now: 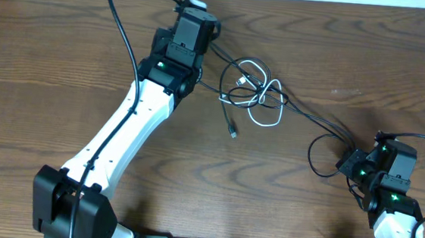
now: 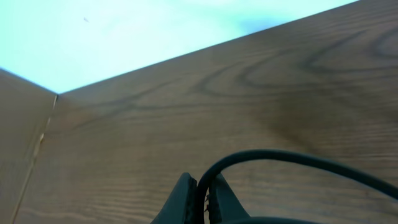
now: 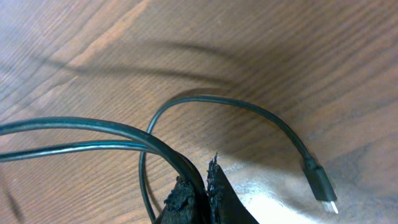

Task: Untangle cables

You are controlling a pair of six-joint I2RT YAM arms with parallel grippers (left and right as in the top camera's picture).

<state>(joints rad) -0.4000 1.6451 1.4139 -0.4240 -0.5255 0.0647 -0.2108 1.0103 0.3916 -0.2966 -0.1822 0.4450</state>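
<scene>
The table below the robot's right gripper is clear of the knotted heap, so the gripper should open now, and the black cords would rest on the table instead of the knotted heap.
The cables (image 1: 255,92) lie knotted in a heap mid-table: thin black cords looped through a short white cord (image 1: 266,117). One loose plug end (image 1: 233,133) trails toward me. My left gripper (image 1: 195,15) sits near the far edge, left of the heap. In the left wrist view this gripper (image 2: 203,198) is shut on a black cable (image 2: 280,155) that arcs off to the right. My right gripper (image 1: 346,161) is right of the heap. In the right wrist view that gripper (image 3: 200,186) is shut on a black cable (image 3: 118,129), beside a plug end (image 3: 318,180).
The wooden table (image 1: 65,54) ends at a pale wall just beyond the left gripper. A thicker black robot wire (image 1: 118,16) arcs over the left arm. A slack black loop (image 1: 314,154) lies beside the right gripper.
</scene>
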